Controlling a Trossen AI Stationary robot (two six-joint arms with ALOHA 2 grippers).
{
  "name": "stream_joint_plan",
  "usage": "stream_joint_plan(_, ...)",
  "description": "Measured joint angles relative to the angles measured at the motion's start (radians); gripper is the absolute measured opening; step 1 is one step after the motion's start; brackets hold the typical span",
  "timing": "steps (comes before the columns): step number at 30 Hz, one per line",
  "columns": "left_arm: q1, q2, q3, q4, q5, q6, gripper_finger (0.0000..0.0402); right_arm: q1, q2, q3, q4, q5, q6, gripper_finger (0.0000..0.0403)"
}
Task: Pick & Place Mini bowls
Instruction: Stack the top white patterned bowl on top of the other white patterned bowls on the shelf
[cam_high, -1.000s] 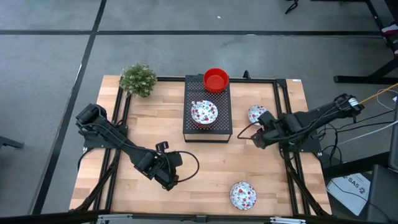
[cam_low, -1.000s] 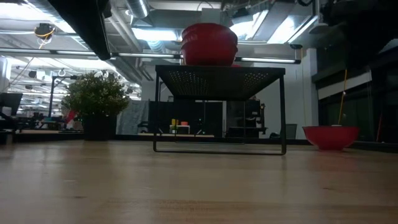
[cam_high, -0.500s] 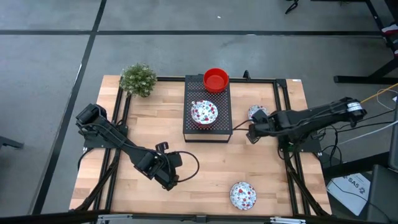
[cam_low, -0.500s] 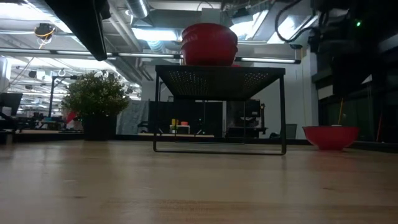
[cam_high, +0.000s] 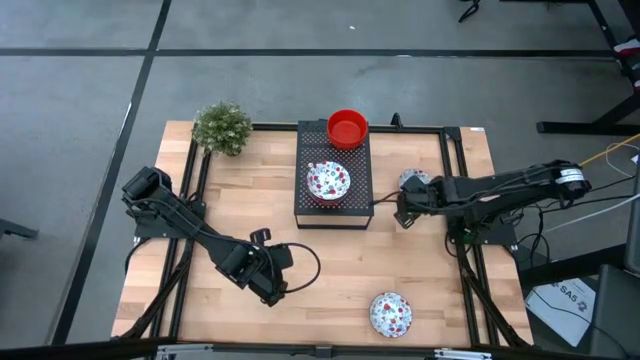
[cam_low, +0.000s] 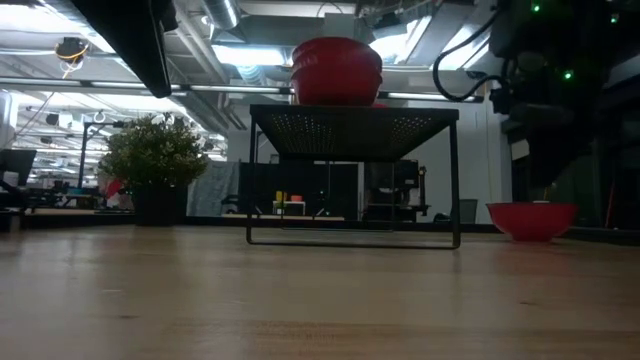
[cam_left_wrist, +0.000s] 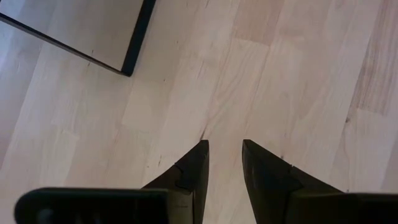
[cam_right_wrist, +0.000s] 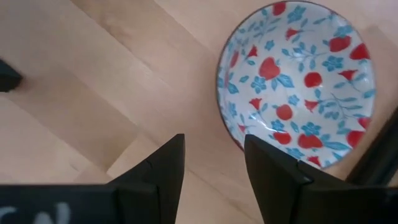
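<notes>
The floral mini bowl needs to be stacked with the bowls on the black shelf, so my right gripper should grab it by its rim (cam_right_wrist: 225, 109) next.
A floral mini bowl (cam_high: 415, 179) stands on its base on the table, right of the black box (cam_high: 335, 205). My right gripper (cam_high: 402, 212) hovers open at its near-left rim. In the right wrist view the open fingers (cam_right_wrist: 213, 143) stand beside the bowl's rim (cam_right_wrist: 298, 93), one finger overlapping it. From the low view this bowl (cam_low: 531, 220) looks red under the dark arm. A second floral bowl (cam_high: 328, 181) and a red bowl (cam_high: 347, 128) sit on the box. A third floral bowl (cam_high: 390, 314) rests near the table's near edge. My left gripper (cam_high: 275, 292) waits, slightly open (cam_left_wrist: 222, 152), over bare wood.
A small green plant (cam_high: 222, 127) stands at the far-left corner. Black frame rails (cam_high: 455, 160) run along the table's sides. The box's leg (cam_left_wrist: 137, 37) shows ahead of my left gripper. Bare wood (cam_high: 330, 270) lies between the box and the near bowl.
My right arm has stretched out toward the table's left and slightly far, bringing its gripper over the floral bowl beside the box and partly covering it from above. In the low view the arm has come down into sight above that bowl. The bowls have not moved.
</notes>
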Motion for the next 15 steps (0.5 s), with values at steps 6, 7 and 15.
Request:
stream_joint_plan(6,0.000,0.000,0.000,0.000,0.000,0.000,0.0090,-0.041,0.000,-0.014,0.039,0.006,-0.041,0.0166)
stream_joint_plan(7,0.000,0.000,0.000,0.000,0.000,0.000,0.0090,-0.051,0.000,-0.014,0.045,0.005,-0.055,0.0166)
stream_joint_plan(15,0.000,0.000,0.000,0.000,-0.003,0.000,0.0090,-0.126,0.025,-0.014,0.059,-0.022,-0.107,0.0166)
